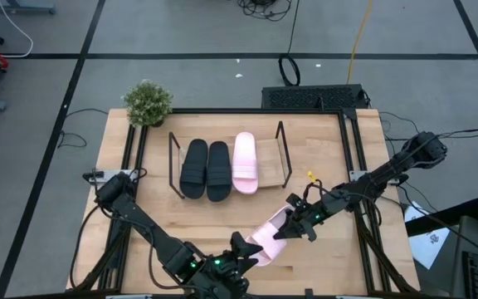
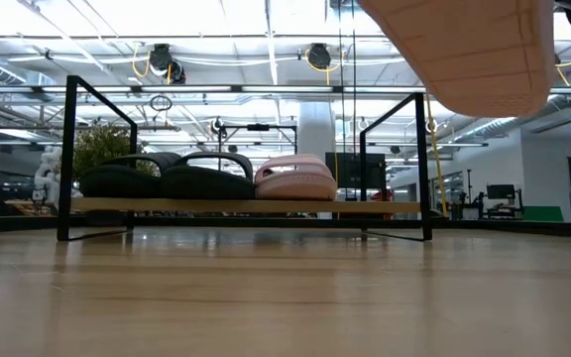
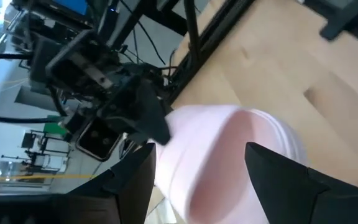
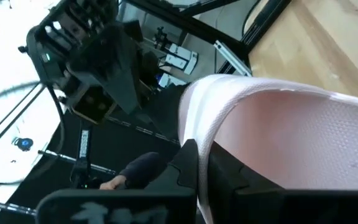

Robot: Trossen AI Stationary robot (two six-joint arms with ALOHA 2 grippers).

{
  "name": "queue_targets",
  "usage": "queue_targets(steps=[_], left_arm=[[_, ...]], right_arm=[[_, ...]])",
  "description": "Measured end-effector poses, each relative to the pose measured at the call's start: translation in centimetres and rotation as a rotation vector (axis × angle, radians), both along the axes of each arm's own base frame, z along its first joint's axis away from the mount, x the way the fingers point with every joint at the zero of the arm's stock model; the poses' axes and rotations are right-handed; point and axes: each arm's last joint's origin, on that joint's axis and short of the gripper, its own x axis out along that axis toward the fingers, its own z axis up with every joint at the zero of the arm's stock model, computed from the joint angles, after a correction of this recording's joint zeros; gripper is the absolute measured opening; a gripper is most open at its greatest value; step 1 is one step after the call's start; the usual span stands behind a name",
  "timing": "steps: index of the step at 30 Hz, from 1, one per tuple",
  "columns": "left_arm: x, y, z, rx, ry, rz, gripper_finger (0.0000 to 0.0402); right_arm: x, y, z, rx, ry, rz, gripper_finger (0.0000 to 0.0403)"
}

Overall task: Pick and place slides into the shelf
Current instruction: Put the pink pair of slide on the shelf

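Observation:
The pink slide needs to go into the shelf's free slot (image 1: 270,163), so the robot's left gripper will next grab the slide by its strap (image 1: 265,244).
The wire shelf (image 1: 285,158) at the far middle of the table holds two black slides (image 1: 206,169) and one pink slide (image 1: 245,163), soles on its wooden base. A second pink slide (image 1: 265,235) hangs in the air near the table's front edge, and its ribbed sole (image 2: 464,50) shows high in the low view. My right gripper (image 1: 291,223) is shut on its far right end. My left gripper (image 1: 251,249) stands open at its near left end, one finger (image 3: 135,180) on each side of the slide (image 3: 222,155). My right gripper pinches a thin pale edge (image 4: 194,134) at one end of the pink slide between its two fingers, coming level from the table's right. The slide is lifted clear of the table and reaches toward my left gripper. Whether my left gripper's fingers touch the slide cannot be told.
A small potted plant (image 1: 148,102) stands at the table's far left corner. The shelf has a free slot (image 1: 270,163) to the right of its pink slide. Black frame rails (image 1: 357,191) run along the table's left and right sides.

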Motion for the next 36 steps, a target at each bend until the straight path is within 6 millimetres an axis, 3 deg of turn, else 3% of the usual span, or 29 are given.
queue_targets(steps=[10, 19, 25, 29, 36], left_arm=[[1.1, 1.1, -0.6, 0.018, 0.008, 0.039, 0.0255], [1.8, 1.8, -1.3, 0.003, 0.035, 0.046, 0.0255], [1.9, 2.2, -1.6, 0.016, 0.047, 0.075, 0.025], [2.0, 2.5, -1.9, 0.025, 0.071, 0.089, 0.02], [1.5, 2.3, -2.2, 0.057, 0.091, 0.092, 0.0026]], right_arm=[[0.1, -0.1, 0.1, 0.01, 0.004, -0.042, 0.0002], [1.2, 0.5, 1.9, -0.06, 0.006, -0.041, 0.0002], [1.6, 0.8, 2.0, -0.075, 0.021, -0.036, 0.0002], [2.0, 1.0, 1.6, -0.063, 0.03, -0.029, 0.0002], [2.1, 1.0, 1.6, -0.053, 0.022, -0.024, 0.0003]])
